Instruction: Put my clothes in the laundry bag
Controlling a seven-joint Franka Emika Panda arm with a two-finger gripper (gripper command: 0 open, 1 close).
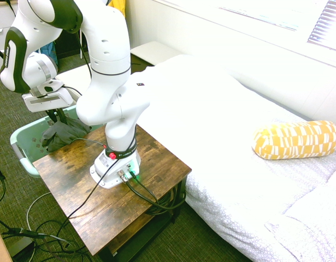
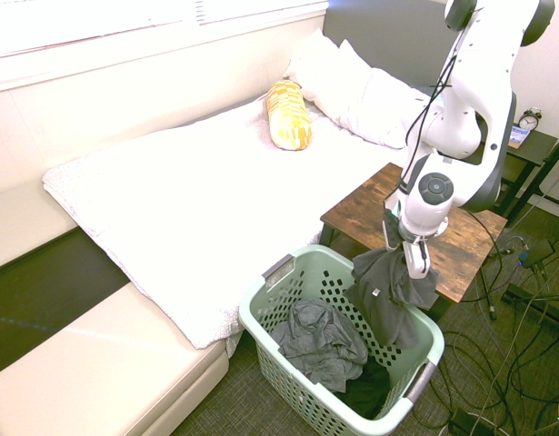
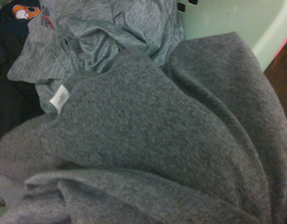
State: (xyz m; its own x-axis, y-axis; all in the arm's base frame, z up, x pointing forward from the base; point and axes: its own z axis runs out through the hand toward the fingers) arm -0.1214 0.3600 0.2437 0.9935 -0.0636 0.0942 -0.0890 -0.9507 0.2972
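Note:
The gripper needs to open: the dark grey garment (image 1: pixel 64 134) it is holding hangs down inside the mint-green basket (image 1: pixel 34 141), so the garment would stay in the basket.
The laundry bag (image 2: pixel 281 273) is a pale mint-green basket with perforated sides, standing on the floor between the bed and the wooden table. My gripper (image 2: pixel 414 261) hangs just above its table-side rim, shut on a dark grey garment (image 2: pixel 391 295) that drapes down into the basket. From the other side, the gripper (image 1: pixel 56 117), the garment (image 1: pixel 64 134) and the basket (image 1: pixel 19 143) show behind the table. Inside lie a lighter grey garment (image 2: pixel 321 340) and a dark one (image 2: pixel 366 391). The wrist view is filled by the held grey garment (image 3: pixel 157 140), with the lighter one (image 3: pixel 110 32) beyond.
A brown wooden table (image 2: pixel 461 245) touches the basket's side. The white bed (image 2: pixel 197 200) carries a yellow patterned bolster (image 2: pixel 288 115) and white pillows (image 2: pixel 370 95). A low cream bench (image 2: pixel 88 354) runs along the bed's foot. Cables cover the floor at the right.

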